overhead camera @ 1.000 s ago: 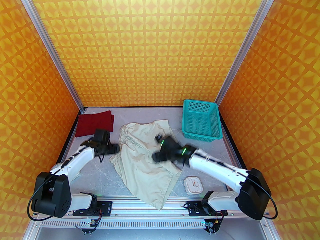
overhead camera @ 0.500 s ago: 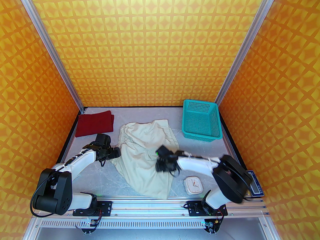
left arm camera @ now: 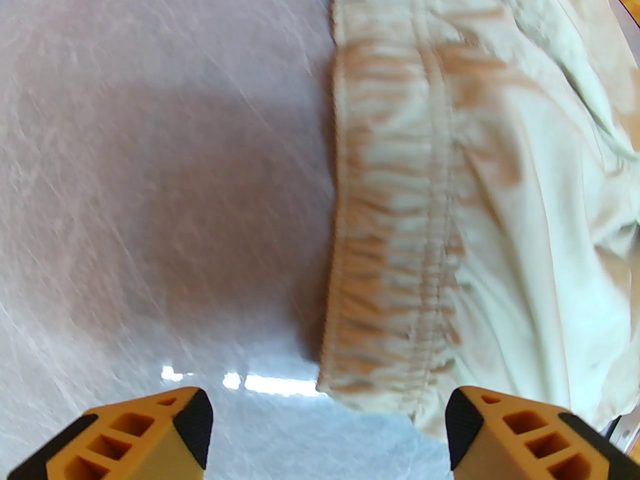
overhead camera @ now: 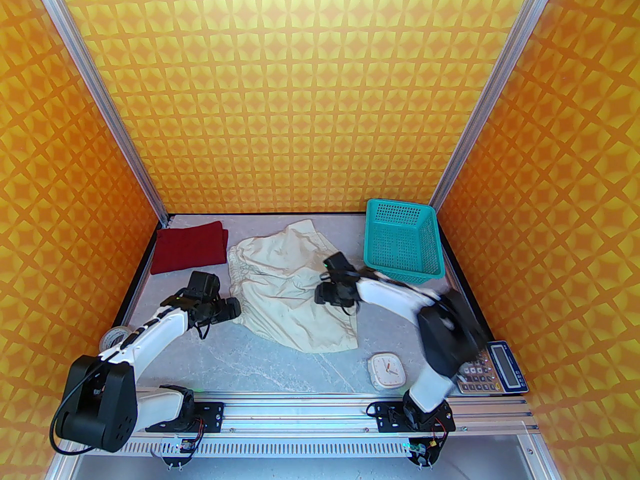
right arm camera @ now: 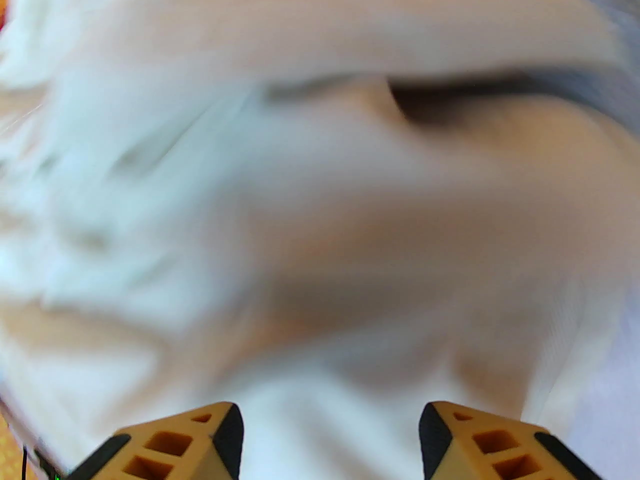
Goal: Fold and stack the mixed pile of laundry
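My left gripper will grab the near corner of the waistband next, so that both grippers can spread the cream-beige shorts out for folding.
The cream-beige shorts lie spread out mid-table, gathered waistband toward the left. A folded dark maroon shirt rests at the back left corner. My left gripper is open low at the waistband's near-left corner, which lies just ahead of its yellow fingers. Over the right edge of the shorts, my right gripper is open above blurred cream cloth, with nothing between its fingertips.
A teal mesh basket stands at the back right, close behind the right arm. A small white clock and a calculator sit near the front right. A tape roll lies by the left arm.
The shorts have slid back from the front rail toward the table's far side and flattened. The right gripper swung near, then moved away toward the basket. The left gripper barely shifted.
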Robot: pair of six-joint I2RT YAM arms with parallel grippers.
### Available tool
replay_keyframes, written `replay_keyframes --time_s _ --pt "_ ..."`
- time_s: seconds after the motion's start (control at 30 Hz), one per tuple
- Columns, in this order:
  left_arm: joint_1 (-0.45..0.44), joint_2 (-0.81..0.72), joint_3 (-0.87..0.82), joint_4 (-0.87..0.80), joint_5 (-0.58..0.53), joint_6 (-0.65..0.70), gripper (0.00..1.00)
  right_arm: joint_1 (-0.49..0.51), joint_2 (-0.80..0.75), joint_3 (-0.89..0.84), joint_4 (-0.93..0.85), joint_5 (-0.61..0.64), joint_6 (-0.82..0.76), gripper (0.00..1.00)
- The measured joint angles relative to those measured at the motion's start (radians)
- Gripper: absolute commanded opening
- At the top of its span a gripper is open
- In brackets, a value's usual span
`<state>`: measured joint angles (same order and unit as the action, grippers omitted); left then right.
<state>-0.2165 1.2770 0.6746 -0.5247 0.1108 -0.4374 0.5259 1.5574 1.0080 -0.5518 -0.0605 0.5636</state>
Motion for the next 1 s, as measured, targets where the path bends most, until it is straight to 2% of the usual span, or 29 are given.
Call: replay_keyframes --time_s 0.13,0.37,0.57,0.7,0.87,0.93,1.0 --pt "-0.039 0.009 -0.043 0.027 0.018 -0.020 0.80 -0.013 -0.225 -0.135 -0.009 -0.032 0.038 0.65" --pt "-0.070 0.066 -0.070 0.098 0.033 -0.053 0.73 -0.057 -0.386 -0.402 -0.030 -0.105 0.124 0.63" --pt "-0.088 0.078 -0.071 0.146 0.039 -0.065 0.62 -0.043 -0.362 -0.471 0.034 -0.170 0.197 0.60" --pt "-0.097 0.094 -0.071 0.180 0.042 -0.069 0.47 0.008 -0.269 -0.463 0.119 -0.204 0.237 0.58" --pt "-0.098 0.101 -0.071 0.232 0.045 -0.061 0.16 0.041 -0.227 -0.458 0.208 -0.204 0.266 0.40" --pt "-0.099 0.100 -0.071 0.257 0.046 -0.055 0.02 0.042 -0.226 -0.455 0.203 -0.182 0.262 0.26" --pt "-0.099 0.088 -0.071 0.271 0.046 -0.045 0.00 0.041 -0.226 -0.435 0.181 -0.156 0.249 0.14"
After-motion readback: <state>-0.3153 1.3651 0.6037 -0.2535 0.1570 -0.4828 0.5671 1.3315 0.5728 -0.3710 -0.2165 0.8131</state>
